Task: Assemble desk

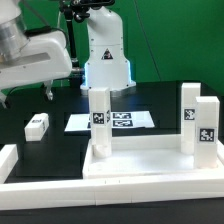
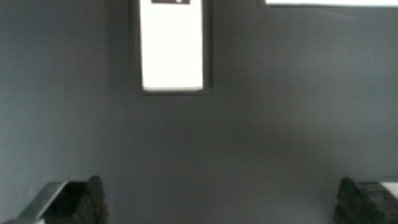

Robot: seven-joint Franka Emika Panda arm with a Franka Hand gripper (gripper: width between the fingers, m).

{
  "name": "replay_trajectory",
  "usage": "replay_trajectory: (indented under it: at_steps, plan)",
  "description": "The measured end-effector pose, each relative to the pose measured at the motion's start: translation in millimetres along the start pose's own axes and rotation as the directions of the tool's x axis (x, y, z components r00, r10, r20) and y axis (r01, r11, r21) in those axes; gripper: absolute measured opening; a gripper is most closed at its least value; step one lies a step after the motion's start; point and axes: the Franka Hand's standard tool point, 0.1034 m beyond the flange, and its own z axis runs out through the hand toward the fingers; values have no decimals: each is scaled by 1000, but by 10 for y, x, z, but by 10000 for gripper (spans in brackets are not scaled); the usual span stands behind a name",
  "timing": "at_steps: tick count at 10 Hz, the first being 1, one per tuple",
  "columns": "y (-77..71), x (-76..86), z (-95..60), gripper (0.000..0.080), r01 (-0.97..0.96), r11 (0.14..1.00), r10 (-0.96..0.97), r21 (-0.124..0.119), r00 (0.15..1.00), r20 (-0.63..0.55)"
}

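The loose leg has to fit into the white desk tabletop, so the robot's gripper should next grab it by its plain end beyond the tag [image 2: 173,66].
The white desk tabletop [image 1: 140,160] lies upside down at the front of the black table. Three square legs stand in its corner sockets: one on the exterior view's left [image 1: 100,117] and two on the right [image 1: 190,115] [image 1: 206,127], each with a tag. A fourth leg [image 1: 37,124] lies loose on the table at the left. It shows in the wrist view [image 2: 175,48] as a long white block beyond the fingers. My gripper [image 1: 48,92] [image 2: 221,202] hangs above the table near that loose leg. It is open and empty, with its dark fingertips [image 2: 71,202] wide apart.
The marker board [image 1: 112,121] lies flat behind the tabletop. Long low white border bars run along the front [image 1: 110,200] and the left [image 1: 8,160]. The robot base [image 1: 106,60] stands at the back. A white edge [image 2: 329,2] shows in a corner of the wrist view.
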Motion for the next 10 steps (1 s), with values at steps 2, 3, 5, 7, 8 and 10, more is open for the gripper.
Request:
replay_trajectory:
  at_steps: [2, 3, 5, 7, 8, 10]
  plan:
    - [-117, 40, -13, 649, -34, 999, 29, 31, 991, 129]
    - [-122, 29, 14, 649, -35, 999, 28, 38, 985, 172]
    - [46, -18, 217, 649, -43, 998, 29, 38, 951, 308]
    - [256, -101, 439, 649, -28, 1000, 29, -9, 874, 486]
    - [281, -100, 560, 649, -23, 1000, 31, -21, 857, 515]
    - [278, -159, 640, 649, -40, 999, 41, -14, 816, 577]
